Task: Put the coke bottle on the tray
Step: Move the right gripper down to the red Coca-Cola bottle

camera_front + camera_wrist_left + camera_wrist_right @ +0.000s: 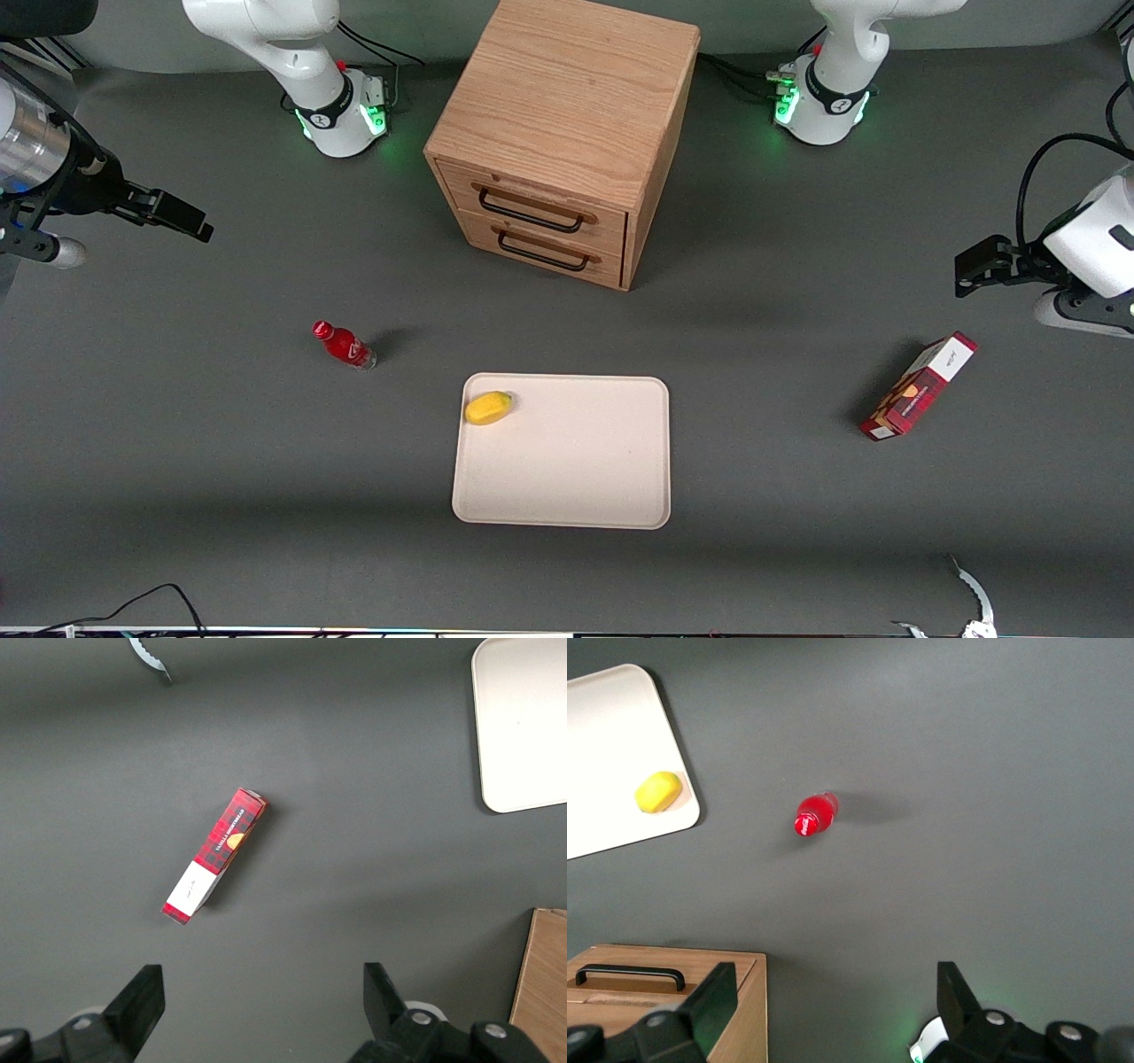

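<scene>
My gripper picks up the bottle by its end with the cap [324,330] next, so the coke bottle's base stays free to meet the tray [567,478].
The coke bottle [345,345] is tiny and red with a red cap. It stands on the grey table beside the tray, toward the working arm's end. It also shows in the right wrist view [813,815]. The tray [567,478] is cream-beige and flat, and its corner shows in the right wrist view [602,735]. My gripper [173,215] hangs above the table at the working arm's end, farther from the front camera than the bottle and well apart from it. In the right wrist view the gripper [833,1010] is open and empty.
A yellow fruit-like object [488,408] lies in a tray corner near the bottle [658,791]. A wooden two-drawer cabinet [567,133] stands farther from the front camera than the tray. A red and white carton [919,386] lies toward the parked arm's end.
</scene>
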`<action>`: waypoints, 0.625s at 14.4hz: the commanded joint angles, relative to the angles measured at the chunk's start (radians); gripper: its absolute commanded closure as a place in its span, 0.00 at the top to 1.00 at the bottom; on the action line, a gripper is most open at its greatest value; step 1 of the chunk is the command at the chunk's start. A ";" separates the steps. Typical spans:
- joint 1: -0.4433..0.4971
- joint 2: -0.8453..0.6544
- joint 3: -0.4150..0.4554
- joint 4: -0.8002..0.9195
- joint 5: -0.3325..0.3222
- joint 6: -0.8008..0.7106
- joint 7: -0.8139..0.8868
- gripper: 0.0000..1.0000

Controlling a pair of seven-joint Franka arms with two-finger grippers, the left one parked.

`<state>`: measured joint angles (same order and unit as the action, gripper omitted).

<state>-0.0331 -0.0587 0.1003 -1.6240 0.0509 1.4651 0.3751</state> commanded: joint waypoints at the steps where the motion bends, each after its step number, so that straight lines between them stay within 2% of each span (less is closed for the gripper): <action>1: 0.004 0.030 -0.004 0.058 -0.003 -0.046 -0.001 1.00; 6: 0.015 0.036 0.018 0.039 -0.002 -0.068 -0.013 1.00; 9: 0.015 0.022 0.071 -0.113 -0.003 0.059 -0.018 1.00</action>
<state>-0.0259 -0.0308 0.1426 -1.6405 0.0514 1.4406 0.3750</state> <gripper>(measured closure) 0.000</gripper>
